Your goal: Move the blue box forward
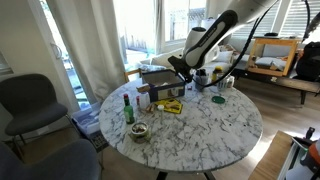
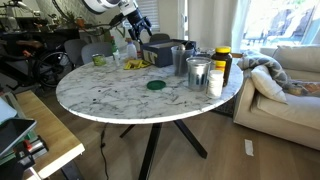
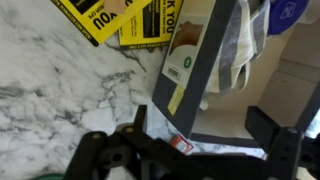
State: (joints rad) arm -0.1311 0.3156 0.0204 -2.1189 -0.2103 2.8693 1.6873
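Note:
My fingers are still above the blue box's rim, so closing now would miss. My gripper lowers first, then closes on the blue box.
The blue box point(image 3: 196, 62) is a dark navy shallow box with a pale rectangular label and a yellow sticker on its side wall. It stands at the back of the marble table in both exterior views point(image 1: 158, 90) point(image 2: 166, 49). My gripper point(image 3: 205, 135) is open and right above the box. One finger is over the marble outside the wall, the other over the box's inside. It holds nothing. The gripper also shows in both exterior views point(image 1: 180, 68) point(image 2: 138, 30). A white cloth-like item point(image 3: 238, 45) lies inside the box.
Yellow packets point(image 3: 120, 18) lie beside the box, also in an exterior view point(image 1: 172, 106). A green bottle point(image 1: 128, 108), a small bowl point(image 1: 138, 131), a green lid point(image 2: 156, 86), metal cans point(image 2: 197, 72) and a yellow-lidded jar point(image 2: 222, 60) stand on the table point(image 2: 120, 95).

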